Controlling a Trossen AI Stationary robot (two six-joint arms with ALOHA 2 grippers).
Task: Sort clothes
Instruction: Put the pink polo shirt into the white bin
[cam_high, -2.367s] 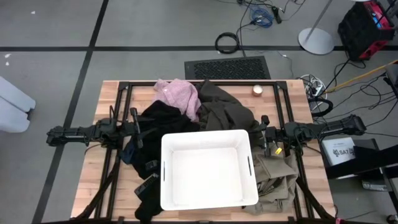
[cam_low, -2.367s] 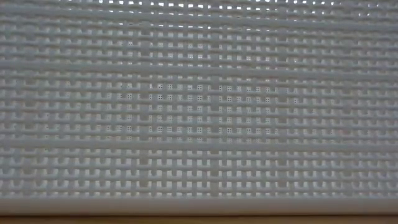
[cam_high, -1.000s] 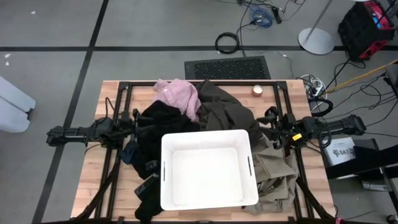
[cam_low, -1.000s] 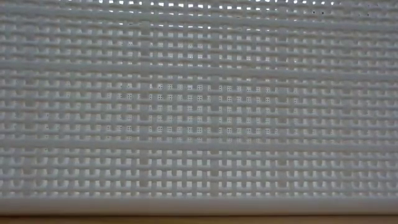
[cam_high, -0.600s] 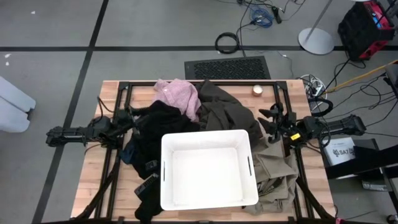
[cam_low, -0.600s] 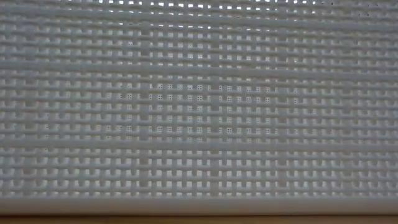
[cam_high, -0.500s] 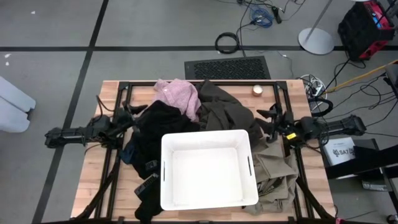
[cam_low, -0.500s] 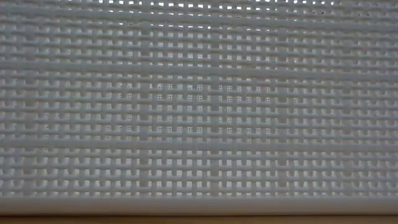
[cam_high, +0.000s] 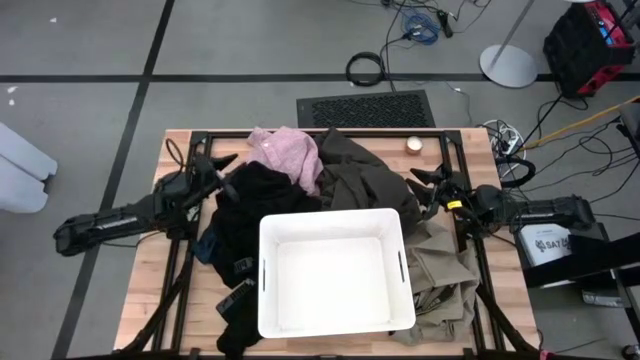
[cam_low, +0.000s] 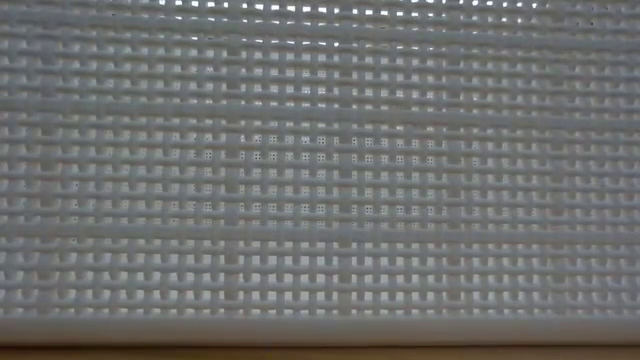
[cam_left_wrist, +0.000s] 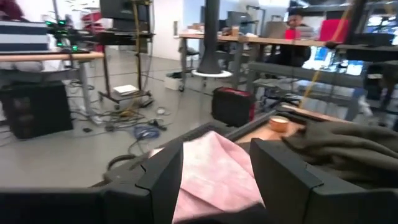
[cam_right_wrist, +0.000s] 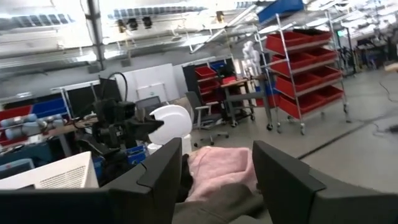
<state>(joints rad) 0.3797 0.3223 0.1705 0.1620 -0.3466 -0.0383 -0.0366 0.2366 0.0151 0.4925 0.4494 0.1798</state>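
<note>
The pink garment has a raised fold (cam_left_wrist: 214, 155) that stands above the slack heap, so my left gripper should grab the garment there next.
The clothes lie heaped on the wooden table around a white bin (cam_high: 330, 216). There is a pale pink garment (cam_high: 286, 150) at the far edge, a black one (cam_high: 255, 200), a dark olive one (cam_high: 355, 175), a khaki one (cam_high: 440, 280) at the right and a bit of dark blue (cam_high: 207, 246). My left gripper (cam_high: 221, 167) hovers open beside the black heap and points toward the pink garment (cam_left_wrist: 214, 171). My right gripper (cam_high: 421, 184) hovers open at the olive garment's right edge, pointing left. Its wrist view shows the pink garment (cam_right_wrist: 219, 165) beyond the olive cloth (cam_right_wrist: 217, 205).
The bin's perforated wall (cam_low: 320, 180) fills the low view. A small tape roll (cam_high: 414, 144) sits at the table's far right. A black metal frame (cam_high: 320, 133) runs around the tabletop. Bare wood shows at the near left corner (cam_high: 160, 310).
My left gripper has swung toward the table's far edge and risen a little, turning to face the pink garment. My right gripper has shifted slightly toward the far edge and turned toward the clothes. Both stay open, and no garment has moved.
</note>
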